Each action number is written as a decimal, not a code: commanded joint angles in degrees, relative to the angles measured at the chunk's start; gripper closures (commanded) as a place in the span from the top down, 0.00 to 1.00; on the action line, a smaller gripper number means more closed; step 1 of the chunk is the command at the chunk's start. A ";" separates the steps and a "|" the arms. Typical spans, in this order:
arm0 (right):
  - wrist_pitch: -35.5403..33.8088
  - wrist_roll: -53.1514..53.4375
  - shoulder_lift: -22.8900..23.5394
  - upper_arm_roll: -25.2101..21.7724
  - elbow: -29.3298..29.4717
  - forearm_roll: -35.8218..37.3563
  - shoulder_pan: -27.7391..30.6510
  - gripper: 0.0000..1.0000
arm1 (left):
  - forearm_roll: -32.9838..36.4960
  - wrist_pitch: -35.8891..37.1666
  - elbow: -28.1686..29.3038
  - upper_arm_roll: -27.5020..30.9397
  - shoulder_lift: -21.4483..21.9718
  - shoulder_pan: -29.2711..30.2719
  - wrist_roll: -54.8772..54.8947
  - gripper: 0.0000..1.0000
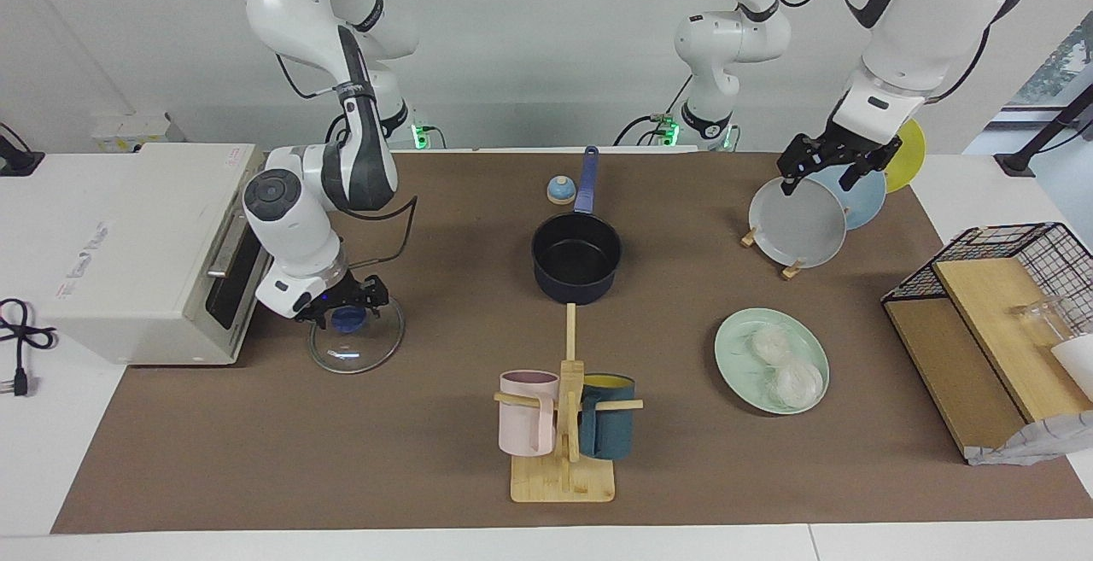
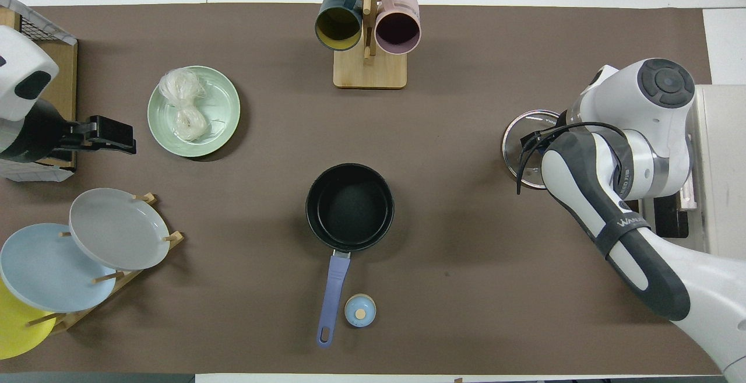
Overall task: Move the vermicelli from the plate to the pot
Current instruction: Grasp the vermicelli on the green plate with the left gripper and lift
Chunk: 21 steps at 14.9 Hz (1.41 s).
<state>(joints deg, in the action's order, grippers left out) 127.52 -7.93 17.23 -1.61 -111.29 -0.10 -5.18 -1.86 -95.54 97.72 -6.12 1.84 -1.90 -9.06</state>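
Observation:
The middle of the glass lid (image 2: 521, 132) is close below my right gripper's fingers, so they should close next.
Two whitish vermicelli nests (image 1: 784, 363) (image 2: 185, 106) lie on the mint-green plate (image 1: 736, 347) (image 2: 224, 109) toward the left arm's end of the table. The dark navy pot (image 1: 576, 258) (image 2: 349, 207) stands mid-table and is empty, with its blue handle pointing at the robots. My left gripper (image 1: 818, 184) (image 2: 125, 138) is open and empty, raised over the plate rack and apart from the mint plate. My right gripper (image 1: 346, 315) is low on the blue knob of a glass lid (image 1: 359, 354) (image 2: 521, 132) that lies on the table. The arm hides this gripper in the overhead view.
A rack holds a grey plate (image 1: 798, 224), a light blue plate (image 1: 862, 198) and a yellow plate (image 1: 909, 151). A mug tree (image 1: 564, 424) carries pink and teal mugs. A toaster oven (image 1: 145, 245), a wire and wood rack (image 1: 999, 322) and a small blue knob-like object (image 1: 560, 190) are also here.

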 commanded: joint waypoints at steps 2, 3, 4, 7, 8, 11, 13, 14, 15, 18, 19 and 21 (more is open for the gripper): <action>1.15 0.20 0.26 0.20 -0.34 -1.49 0.08 1.00 | -0.59 -7.36 -1.72 -0.20 -10.50 -0.21 -0.70 1.00; 1.24 0.20 0.26 0.20 -0.34 -1.49 0.08 1.00 | -0.60 -9.64 -3.57 -0.20 -14.46 -0.30 -0.70 1.00; 1.24 0.11 0.26 0.20 -0.42 -1.49 0.08 1.00 | -0.16 -12.19 -4.37 -0.12 -17.20 -0.13 -0.61 1.00; 1.24 -0.42 0.26 0.20 -0.51 -1.40 0.08 0.90 | 1.77 -18.08 -5.16 0.06 -23.97 0.31 -0.70 1.00; 1.24 -0.51 0.26 0.20 -0.51 -1.40 0.08 0.82 | 1.78 -18.45 -7.26 0.06 -26.52 0.23 -0.78 1.00; 0.45 -1.64 0.35 0.20 -0.16 -1.22 0.08 0.55 | 1.51 -21.60 -8.69 0.15 -29.70 0.49 -2.09 1.00; 0.01 -1.65 0.35 0.20 0.02 -1.05 0.00 0.39 | 1.95 -22.93 -8.07 0.24 -30.40 0.40 -4.47 1.00; -0.25 -1.65 0.35 0.20 0.19 -0.96 -0.09 0.34 | 1.95 -23.11 -7.63 0.32 -30.50 0.40 -4.65 1.00; -1.04 -1.65 0.35 0.20 0.54 -0.87 -0.18 0.33 | 2.04 -23.89 -6.67 0.58 -30.58 0.40 -5.00 1.00; -6.73 -0.95 0.35 0.29 5.36 -0.96 -2.37 0.33 | 2.92 -26.53 -4.30 1.73 -30.58 -0.48 -7.63 1.00; -8.84 -0.42 0.35 0.29 7.38 -1.05 -3.07 0.33 | 3.01 -27.41 -3.85 1.73 -30.58 -0.48 -8.51 1.00; -11.93 1.59 0.35 0.29 10.20 -0.96 -4.48 0.33 | 3.01 -29.17 -2.71 1.73 -30.58 -0.57 -8.69 1.00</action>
<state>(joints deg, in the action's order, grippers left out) 119.50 -7.60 17.45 -1.53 -105.10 -0.10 -8.83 -0.62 -121.96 93.10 -4.89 -29.15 -1.84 -15.83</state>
